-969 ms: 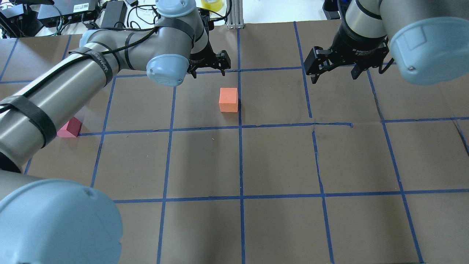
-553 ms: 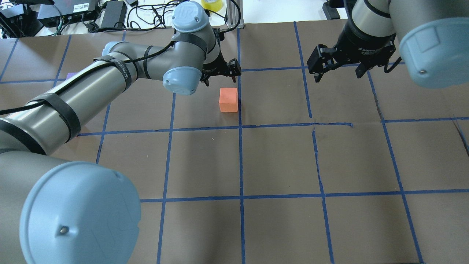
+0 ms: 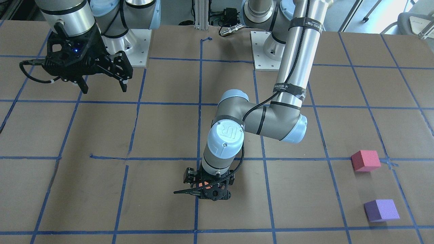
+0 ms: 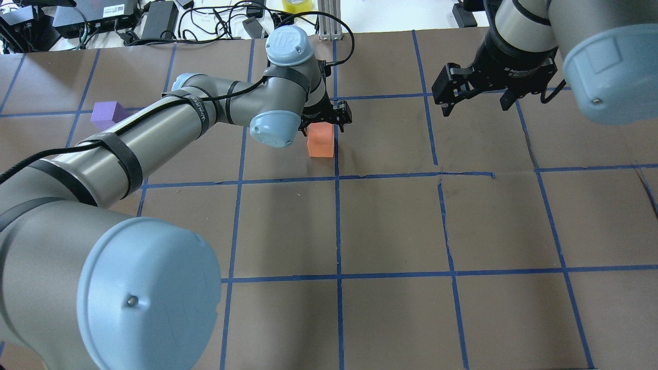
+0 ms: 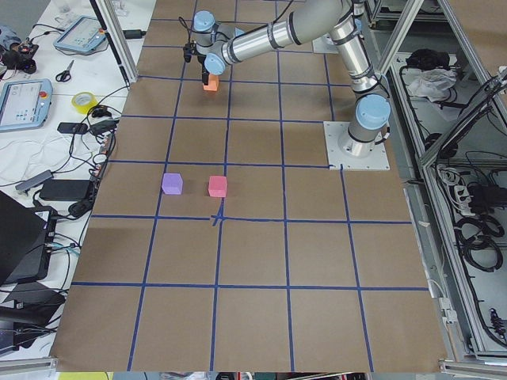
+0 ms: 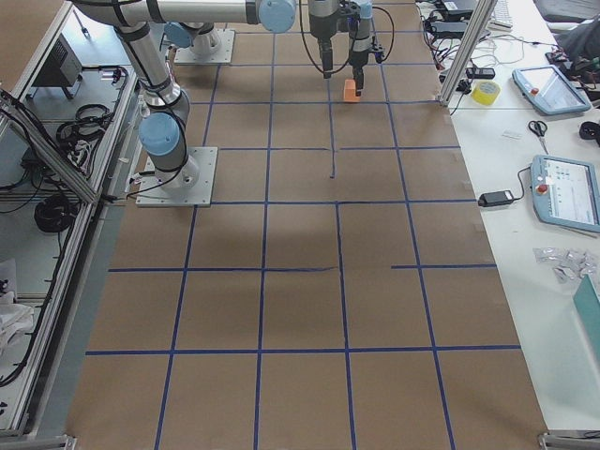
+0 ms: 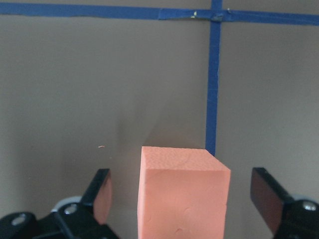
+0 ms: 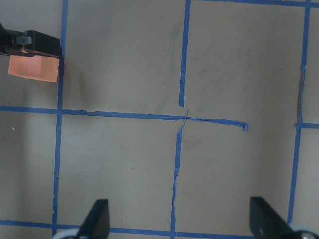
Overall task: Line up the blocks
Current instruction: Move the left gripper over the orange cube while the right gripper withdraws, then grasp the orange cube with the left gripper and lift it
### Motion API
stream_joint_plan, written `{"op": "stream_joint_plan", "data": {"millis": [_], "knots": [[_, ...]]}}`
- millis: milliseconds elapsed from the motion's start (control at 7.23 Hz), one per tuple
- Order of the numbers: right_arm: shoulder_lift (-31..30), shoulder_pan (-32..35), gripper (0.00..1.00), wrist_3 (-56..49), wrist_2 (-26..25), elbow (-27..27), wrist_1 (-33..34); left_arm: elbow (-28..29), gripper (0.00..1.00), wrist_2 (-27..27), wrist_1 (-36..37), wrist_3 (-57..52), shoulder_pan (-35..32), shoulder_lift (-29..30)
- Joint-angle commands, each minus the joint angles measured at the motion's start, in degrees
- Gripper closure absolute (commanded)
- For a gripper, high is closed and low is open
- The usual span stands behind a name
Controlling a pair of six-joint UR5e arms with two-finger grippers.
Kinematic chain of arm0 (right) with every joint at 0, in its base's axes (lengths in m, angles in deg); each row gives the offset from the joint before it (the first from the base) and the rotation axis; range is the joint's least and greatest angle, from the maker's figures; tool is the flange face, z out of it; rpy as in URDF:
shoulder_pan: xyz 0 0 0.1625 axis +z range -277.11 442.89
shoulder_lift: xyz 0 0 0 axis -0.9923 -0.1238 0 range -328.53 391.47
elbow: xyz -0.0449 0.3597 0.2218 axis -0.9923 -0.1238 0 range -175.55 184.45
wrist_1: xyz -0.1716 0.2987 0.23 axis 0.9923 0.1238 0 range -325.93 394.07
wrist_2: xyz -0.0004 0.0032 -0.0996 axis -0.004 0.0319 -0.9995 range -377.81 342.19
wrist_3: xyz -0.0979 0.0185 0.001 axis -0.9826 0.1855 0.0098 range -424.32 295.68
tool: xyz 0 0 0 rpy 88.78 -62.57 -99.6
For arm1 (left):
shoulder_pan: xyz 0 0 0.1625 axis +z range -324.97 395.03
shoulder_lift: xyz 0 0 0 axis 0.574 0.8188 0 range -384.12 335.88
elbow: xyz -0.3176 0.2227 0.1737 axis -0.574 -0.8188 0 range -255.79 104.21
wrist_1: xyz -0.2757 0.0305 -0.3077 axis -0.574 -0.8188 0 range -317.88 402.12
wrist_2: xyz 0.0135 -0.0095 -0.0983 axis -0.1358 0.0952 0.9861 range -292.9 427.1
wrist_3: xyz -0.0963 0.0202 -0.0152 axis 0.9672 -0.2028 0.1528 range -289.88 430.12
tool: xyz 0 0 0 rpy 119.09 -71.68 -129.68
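My left gripper grabs the orange block (image 4: 321, 143) by its opposite sides next, to line it up with the pink and purple blocks.
The orange block (image 4: 321, 143) sits on the brown table by a blue tape line. My left gripper (image 4: 324, 122) is open and low over it. In the left wrist view the orange block (image 7: 182, 194) stands between the two fingers (image 7: 102, 191), with a gap on each side. The reddish-pink block (image 3: 365, 160) and the purple block (image 3: 381, 210) sit apart on my left side. The purple block (image 4: 106, 114) also shows in the overhead view, where my left arm hides the reddish-pink one. My right gripper (image 4: 475, 105) is open and empty, hovering to the right of the orange block.
The table (image 4: 390, 226) is covered in brown paper with a blue tape grid. Cables, power supplies and a yellow tape roll (image 4: 297, 6) lie beyond the far edge. The arm bases (image 3: 135, 47) are bolted at the robot's side.
My left arm has swung right and down, bringing the open gripper from beyond the orange block to over it. The purple block is now uncovered. The right gripper has barely moved.
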Motion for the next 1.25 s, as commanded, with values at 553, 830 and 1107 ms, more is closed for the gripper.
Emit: {"op": "stream_joint_plan", "data": {"millis": [553,830,1107], "knots": [[0.0,0.0,0.00,0.0,-0.1,0.0,0.5,-0.1,0.77,-0.2,-0.1,-6.9,9.1,-5.8],[0.0,0.0,0.00,0.0,-0.1,0.0,0.5,0.2,0.77,-0.5,-5.3,-9.2,18.6,-10.6],[0.0,0.0,0.00,0.0,-0.1,0.0,0.4,-0.4,0.82,5.0,-7.8,-19.4,31.0,-12.8]]}}
